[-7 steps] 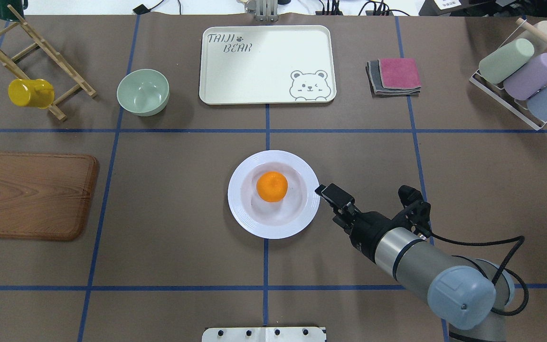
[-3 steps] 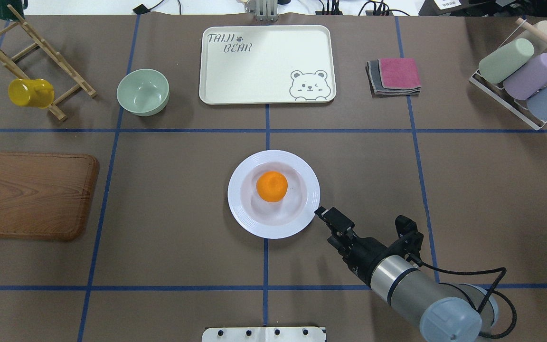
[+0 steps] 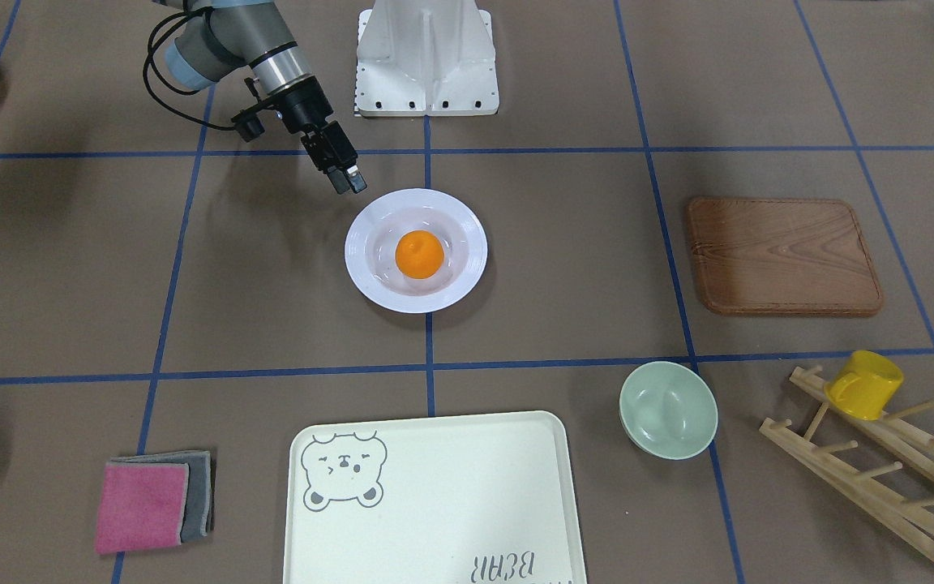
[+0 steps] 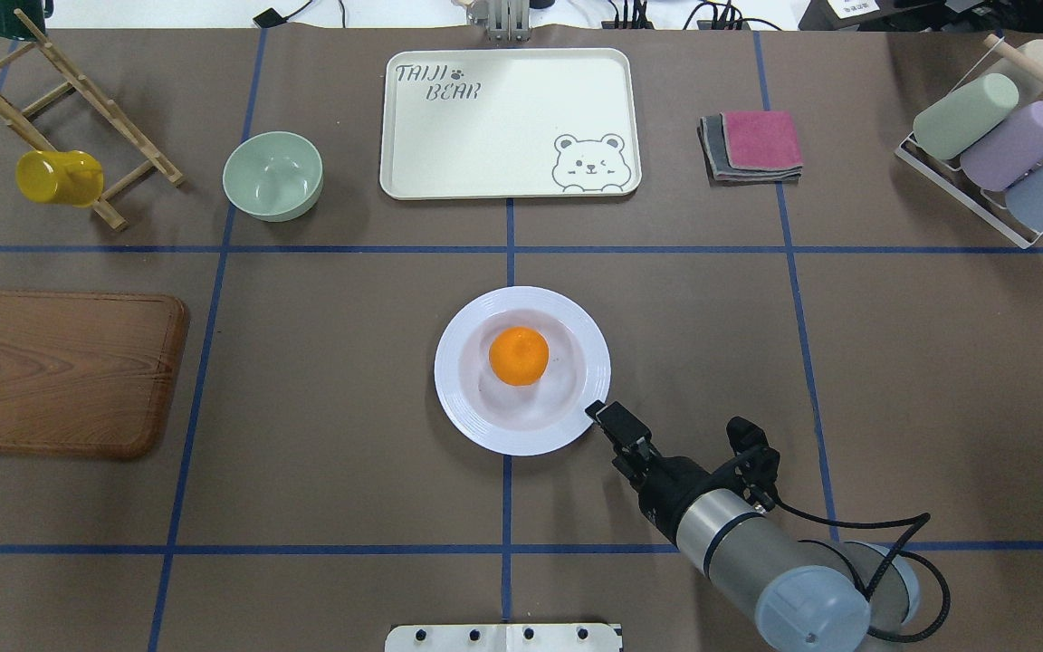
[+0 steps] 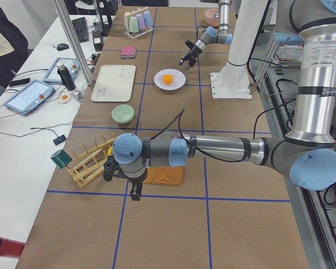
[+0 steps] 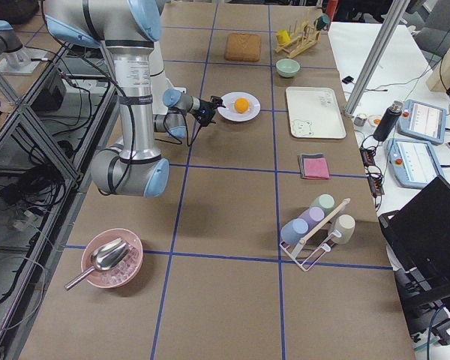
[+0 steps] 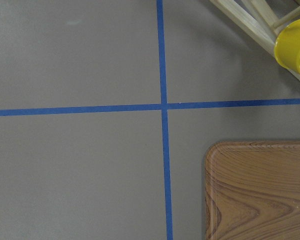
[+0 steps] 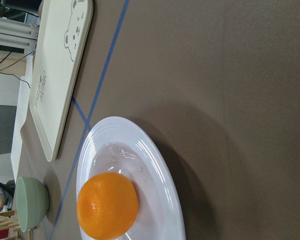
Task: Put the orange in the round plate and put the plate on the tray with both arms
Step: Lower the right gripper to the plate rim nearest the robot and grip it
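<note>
The plate needs to be picked up next by its rim (image 3: 374,214) with my right gripper, so that it can carry the orange onto the tray (image 3: 434,506).
The orange (image 4: 519,355) lies in the sunken centre of the white round plate (image 4: 463,403) in the middle of the table. My right gripper (image 4: 600,414) hovers at the plate's near right rim, just outside it, open with nothing between its fingers; the front view shows it (image 3: 349,180) beside the rim too. The right wrist view shows the orange (image 8: 107,205) in the plate (image 8: 162,167) and the tray (image 8: 60,75) beyond. The cream bear tray (image 4: 503,118) sits bare at the far centre. My left gripper (image 5: 135,193) hangs over the table's left end; I cannot tell its state.
A pale-green bowl (image 4: 272,175) stands left of the tray, folded cloths (image 4: 754,145) to its right. A wooden board (image 4: 60,371) lies at the left. A wooden rack holds a yellow cup (image 4: 58,177). A wire rack of pastel cups (image 4: 1001,149) sits far right.
My right gripper has drawn back toward the robot and shifted left, from beside the plate's right rim to its near right edge. The plate and orange have not moved.
</note>
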You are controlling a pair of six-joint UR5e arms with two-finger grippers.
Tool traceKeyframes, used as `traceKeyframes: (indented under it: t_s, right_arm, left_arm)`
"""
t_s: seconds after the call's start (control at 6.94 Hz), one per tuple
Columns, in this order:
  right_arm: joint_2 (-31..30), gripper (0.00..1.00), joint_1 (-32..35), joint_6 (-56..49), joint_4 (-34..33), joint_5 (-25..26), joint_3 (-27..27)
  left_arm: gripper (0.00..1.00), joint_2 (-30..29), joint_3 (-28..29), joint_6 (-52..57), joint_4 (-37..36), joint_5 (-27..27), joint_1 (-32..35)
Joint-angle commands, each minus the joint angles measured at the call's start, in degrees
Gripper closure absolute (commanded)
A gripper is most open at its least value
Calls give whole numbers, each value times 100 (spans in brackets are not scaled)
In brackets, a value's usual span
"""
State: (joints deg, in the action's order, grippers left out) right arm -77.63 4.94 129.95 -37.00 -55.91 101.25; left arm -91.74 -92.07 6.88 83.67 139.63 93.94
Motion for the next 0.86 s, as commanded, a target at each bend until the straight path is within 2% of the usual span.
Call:
traceKeyframes:
  t_s: [0.0, 0.14, 0.29, 0.43, 0.58, 0.72]
  right_arm:
    - [405, 3, 103, 13, -378, -7, -244]
    - [537, 9, 164, 39, -378, -7, -376]
    - [565, 20, 182, 48, -378, -7, -473]
    - [582, 23, 182, 57, -369, -7, -553]
    - [730, 42, 217, 100, -378, -7, -675]
    - [802, 73, 244, 110, -369, -7, -763]
  left_arm:
    - [1, 7, -4, 7, 1, 3, 2]
    - [1, 16, -4, 15, 1, 3, 2]
    - [1, 16, -4, 16, 1, 3, 2]
    - [1, 16, -4, 16, 1, 3, 2]
    - [1, 16, -4, 24, 1, 3, 2]
    - [1, 16, -22, 33, 1, 3, 11]
